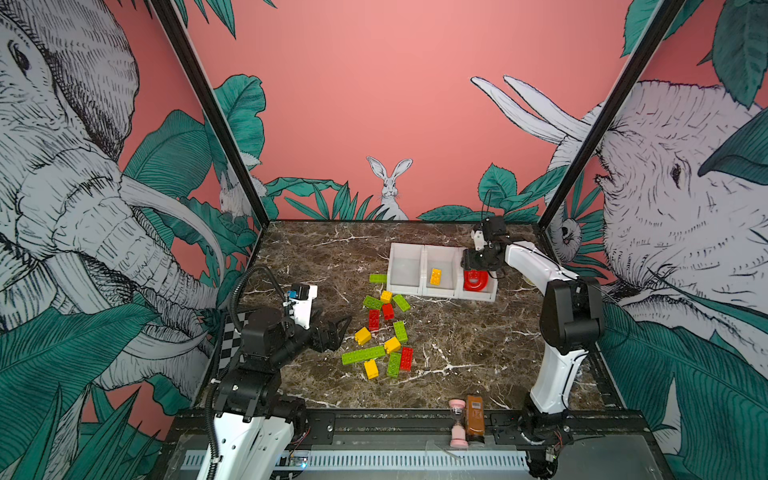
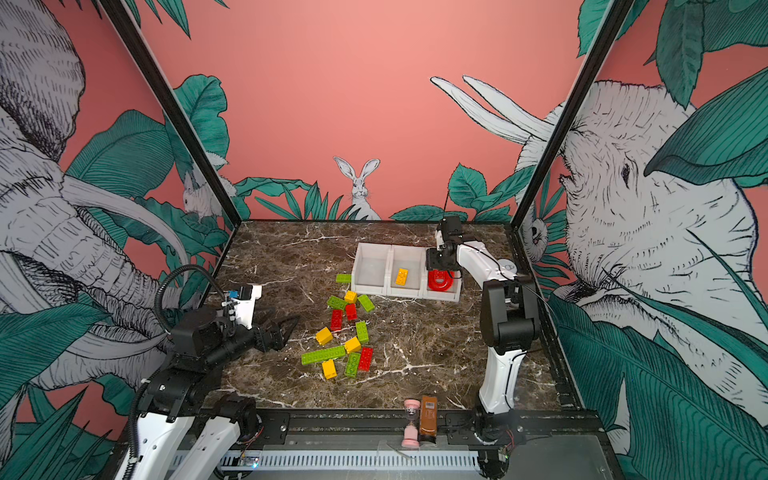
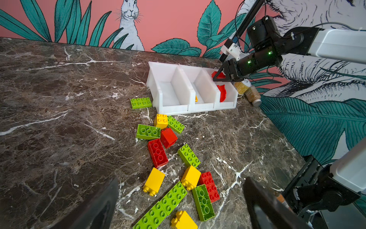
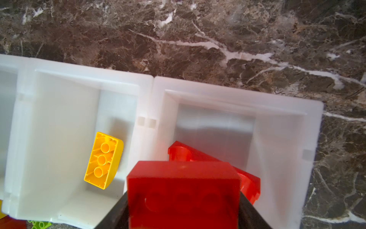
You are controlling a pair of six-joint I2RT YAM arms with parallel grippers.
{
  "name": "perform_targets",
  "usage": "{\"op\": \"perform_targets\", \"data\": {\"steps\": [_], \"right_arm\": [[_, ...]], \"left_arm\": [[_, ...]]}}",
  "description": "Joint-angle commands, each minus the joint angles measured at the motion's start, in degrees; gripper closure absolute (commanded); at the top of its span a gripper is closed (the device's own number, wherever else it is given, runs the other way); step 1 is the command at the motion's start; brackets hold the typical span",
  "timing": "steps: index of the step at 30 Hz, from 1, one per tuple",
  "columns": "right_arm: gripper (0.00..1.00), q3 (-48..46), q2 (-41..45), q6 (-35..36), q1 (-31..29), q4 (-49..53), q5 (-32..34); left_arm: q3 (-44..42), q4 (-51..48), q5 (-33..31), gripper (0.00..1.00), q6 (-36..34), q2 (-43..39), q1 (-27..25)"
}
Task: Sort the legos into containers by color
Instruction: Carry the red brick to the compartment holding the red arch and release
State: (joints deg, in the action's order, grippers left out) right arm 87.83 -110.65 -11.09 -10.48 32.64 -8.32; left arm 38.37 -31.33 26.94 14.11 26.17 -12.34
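The right gripper will open now, because the red brick [image 4: 183, 190] is hanging above the red arch piece and would land inside the container.
Three joined white containers [image 1: 424, 249] [image 2: 390, 249] [image 3: 172, 111] [image 4: 146, 89] stand at the back right. My right gripper [image 1: 473, 266] [image 2: 436, 262] [image 4: 183, 198] hangs over the rightmost one, shut on a red brick [image 4: 183, 190] [image 3: 217, 75]. Under it lies a red arch piece [image 1: 476, 281] [image 4: 249, 182]. The middle container holds a yellow brick [image 1: 435, 276] [image 4: 104, 160]; the left one looks empty. Several green, yellow and red legos [image 1: 384, 332] [image 2: 347, 332] [image 3: 174, 158] are scattered mid-table. My left gripper [image 1: 338, 328] [image 2: 286, 328] [image 3: 182, 206] hovers open to the left of them.
A lone green brick [image 1: 377, 278] [image 3: 141, 102] lies beside the left container. A yellowish jar [image 3: 242, 86] and a tipped bottle [image 3: 253, 95] sit to the right of the right container. A pink hourglass [image 1: 458, 422] and brown bottle [image 1: 475, 417] stand at the front edge.
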Motion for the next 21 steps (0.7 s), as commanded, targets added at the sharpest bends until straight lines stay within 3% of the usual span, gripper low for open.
{"op": "perform_targets", "data": {"steps": [1,6,10,15,21], "right_arm": [[0.43,0.3,-0.71,-0.7,0.28,-0.12,-0.89],[0.24,-0.15,0.27,-0.38,0.62,0.51,-1.28],[0.17,-0.36,4.16,0.53,0.6,2.34,-1.4],[0.17,-5.04,14.24,-0.31,-0.05,4.78,-1.28],[0.21,-19.96,32.7,-6.16,-5.88,5.15,0.32]], "left_arm": [[-0.08,0.31,-0.74,0.01,-0.29,-0.49,-0.23],[0.05,0.21,-0.81,0.01,-0.32,-0.49,-0.23],[-0.05,0.26,-0.48,0.01,-0.25,-0.52,-0.27],[0.04,0.14,-0.4,0.01,-0.22,-0.93,-0.58],[-0.05,0.31,-0.97,0.01,-0.26,-1.31,-0.58]]}}
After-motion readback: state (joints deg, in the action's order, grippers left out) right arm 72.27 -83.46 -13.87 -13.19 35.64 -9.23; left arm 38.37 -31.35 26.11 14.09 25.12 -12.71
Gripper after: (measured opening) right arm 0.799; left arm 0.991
